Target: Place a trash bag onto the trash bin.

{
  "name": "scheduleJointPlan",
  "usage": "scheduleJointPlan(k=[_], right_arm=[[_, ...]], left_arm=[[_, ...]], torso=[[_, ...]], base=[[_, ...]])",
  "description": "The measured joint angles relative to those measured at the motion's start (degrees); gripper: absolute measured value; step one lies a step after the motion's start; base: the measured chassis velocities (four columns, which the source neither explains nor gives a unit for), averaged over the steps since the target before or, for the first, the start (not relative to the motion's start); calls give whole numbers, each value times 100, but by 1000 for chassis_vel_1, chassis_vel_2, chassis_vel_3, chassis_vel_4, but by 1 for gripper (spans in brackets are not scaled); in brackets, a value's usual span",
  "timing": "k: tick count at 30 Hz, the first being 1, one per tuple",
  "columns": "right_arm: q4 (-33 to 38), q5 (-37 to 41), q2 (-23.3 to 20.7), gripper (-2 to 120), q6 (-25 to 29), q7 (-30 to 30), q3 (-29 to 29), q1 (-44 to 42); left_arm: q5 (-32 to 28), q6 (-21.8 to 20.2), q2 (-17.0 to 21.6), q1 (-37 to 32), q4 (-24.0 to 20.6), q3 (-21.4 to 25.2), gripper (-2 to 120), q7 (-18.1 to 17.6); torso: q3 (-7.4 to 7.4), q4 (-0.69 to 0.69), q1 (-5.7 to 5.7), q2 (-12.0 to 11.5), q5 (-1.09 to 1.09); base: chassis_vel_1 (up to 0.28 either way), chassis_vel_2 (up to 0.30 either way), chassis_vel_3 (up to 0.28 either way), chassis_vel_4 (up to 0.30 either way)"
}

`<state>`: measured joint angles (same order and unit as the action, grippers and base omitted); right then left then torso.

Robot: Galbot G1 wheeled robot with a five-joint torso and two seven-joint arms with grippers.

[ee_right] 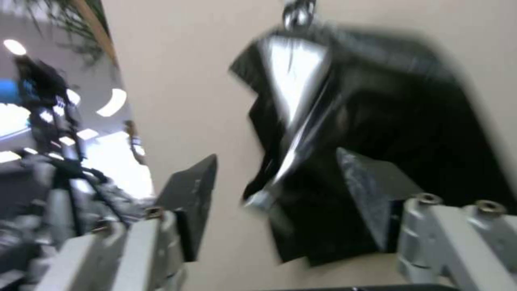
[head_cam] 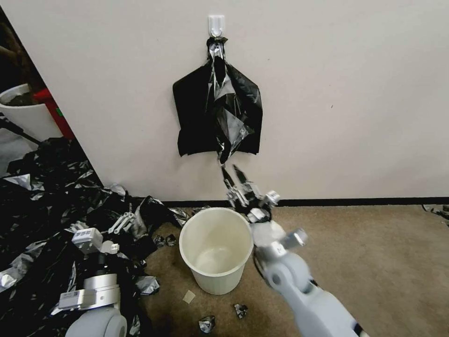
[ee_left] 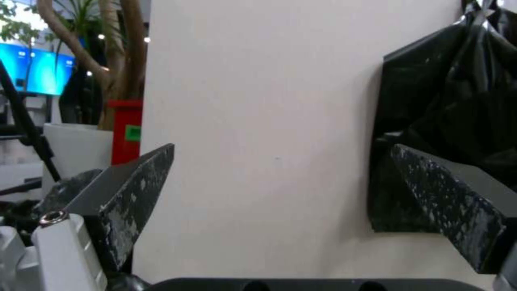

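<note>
The glinting fold [head_cam: 231, 126] of the trash bag stands out, while the black sheaf [head_cam: 191, 112] behind it hangs flat. My right gripper needs to grab the trash bag by that fold next.
The cream-white trash bin [head_cam: 216, 281] stands upright on the carpet near the wall, its mouth bare. Above it, a wrinkly, glinting trash bag [head_cam: 230, 122] dangles in front of a flat black sheaf [head_cam: 191, 112] knotted at a white hook [head_cam: 216, 24]. My right gripper [head_cam: 231, 170] is raised over the bin's far rim, open, its tips just below the bag's lower end. In the right wrist view, the right gripper [ee_right: 277, 155] frames the glinting bag [ee_right: 291, 121]. My left gripper [head_cam: 125, 220] is raised over the black bags left of the bin, also open [ee_left: 282, 147], and holds nothing.
A wide heap of black bags [head_cam: 42, 201] covers the floor at the left. A white pot with dark soil [head_cam: 23, 112] stands behind it beside a red object [head_cam: 54, 110]. Small black scraps [head_cam: 206, 323] lie before the bin. Bare carpet [head_cam: 374, 262] extends to the right.
</note>
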<state>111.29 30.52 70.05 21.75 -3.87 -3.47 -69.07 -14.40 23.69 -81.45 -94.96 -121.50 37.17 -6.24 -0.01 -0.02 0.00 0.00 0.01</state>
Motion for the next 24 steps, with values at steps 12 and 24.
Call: scheduleJointPlan(k=[12, 24], right_arm=[[697, -1845, -457, 99, -2210, 1360, 463, 1491], [105, -2362, -441, 100, -4107, 540, 712, 3011]], left_arm=[[23, -72, -177, -1, -103, -26, 100, 0], [44, -123, -275, -128, -215, 187, 100, -97]], torso=[[1, 2, 0, 0, -2], [1, 1, 0, 0, -1]], base=[[0, 0, 0, 0], [0, 0, 0, 0]])
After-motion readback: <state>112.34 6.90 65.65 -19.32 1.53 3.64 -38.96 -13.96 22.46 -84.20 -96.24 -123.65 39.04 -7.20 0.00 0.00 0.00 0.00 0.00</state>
